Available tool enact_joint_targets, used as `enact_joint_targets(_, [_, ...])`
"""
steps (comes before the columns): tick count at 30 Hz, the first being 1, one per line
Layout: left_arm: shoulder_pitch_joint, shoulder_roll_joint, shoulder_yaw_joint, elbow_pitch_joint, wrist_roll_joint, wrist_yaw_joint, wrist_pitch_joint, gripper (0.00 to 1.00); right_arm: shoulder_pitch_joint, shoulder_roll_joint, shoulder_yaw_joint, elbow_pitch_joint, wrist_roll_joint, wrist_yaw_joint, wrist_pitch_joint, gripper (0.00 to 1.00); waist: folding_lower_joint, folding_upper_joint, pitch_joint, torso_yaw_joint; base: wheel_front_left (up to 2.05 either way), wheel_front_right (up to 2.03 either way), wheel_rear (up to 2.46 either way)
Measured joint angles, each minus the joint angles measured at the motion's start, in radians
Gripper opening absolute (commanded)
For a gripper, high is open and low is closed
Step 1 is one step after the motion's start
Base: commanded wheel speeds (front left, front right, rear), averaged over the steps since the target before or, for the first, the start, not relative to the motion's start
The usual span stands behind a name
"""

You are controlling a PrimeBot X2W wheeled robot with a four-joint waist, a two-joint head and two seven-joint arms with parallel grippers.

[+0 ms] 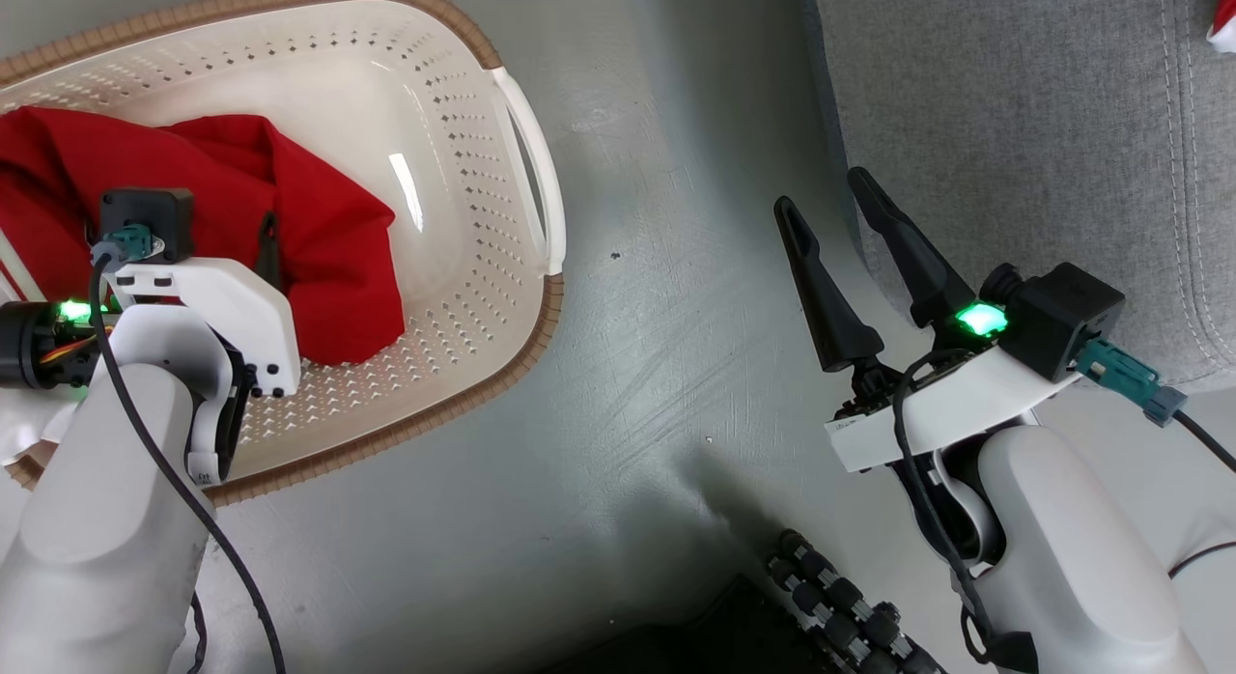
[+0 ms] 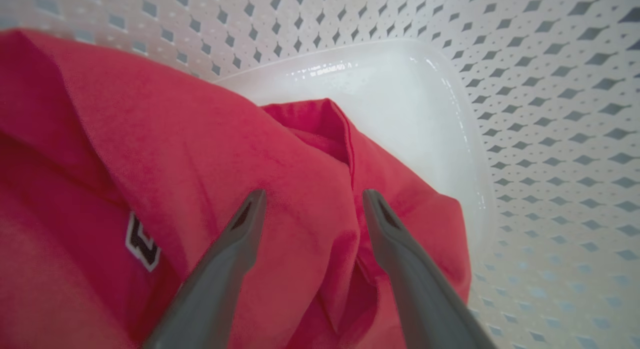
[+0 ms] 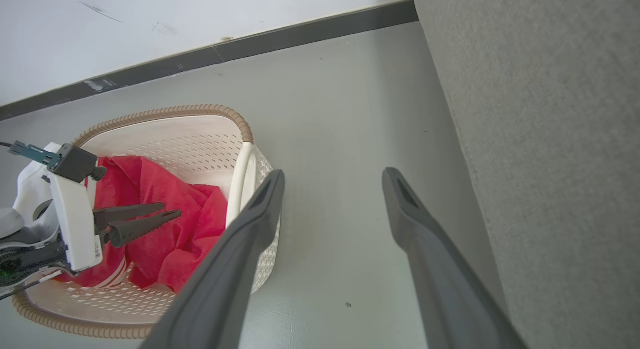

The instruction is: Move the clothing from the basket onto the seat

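Note:
My left gripper should next take hold of the red clothing by its raised fold (image 1: 239, 224) to move it, since the rest lies loose and bunched in the basket (image 1: 541, 172).
The cream basket (image 1: 541, 172) with a brown rim sits on the floor at the upper left. The red clothing (image 1: 319, 259) lies bunched in its left half. My left gripper (image 2: 314, 196) hangs open just over a raised fold of the clothing (image 2: 200, 154), nothing between its fingers. A dark lettered patch (image 2: 142, 241) shows left of them. In the head view one of its fingers (image 1: 267, 254) shows past the wrist. My right gripper (image 1: 821, 201) stands open and empty above the floor, beside the grey seat (image 1: 1043, 124). The right wrist view shows the basket (image 3: 210, 110), the clothing (image 3: 190, 224) and the left gripper (image 3: 170, 210).
Bare grey floor (image 1: 657, 365) separates the basket from the seat. A red and white scrap (image 1: 1224, 17) lies on the seat at the top right. A black roller wheel of the robot's base (image 1: 850, 606) sits near the bottom edge. A dark baseboard (image 3: 250, 44) and a white wall stand beyond the basket.

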Motion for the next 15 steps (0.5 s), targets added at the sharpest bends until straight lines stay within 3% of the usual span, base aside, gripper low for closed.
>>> enact_joint_targets(15, [-0.027, 0.018, -0.033, 0.021, 0.038, 0.003, 0.043, 1.00, -0.014, 0.000, 0.034, 0.000, 0.038, 0.000, 0.000, 1.00, 0.0000, 0.0000, 0.022, -0.035, 0.00, 0.00, 0.00])
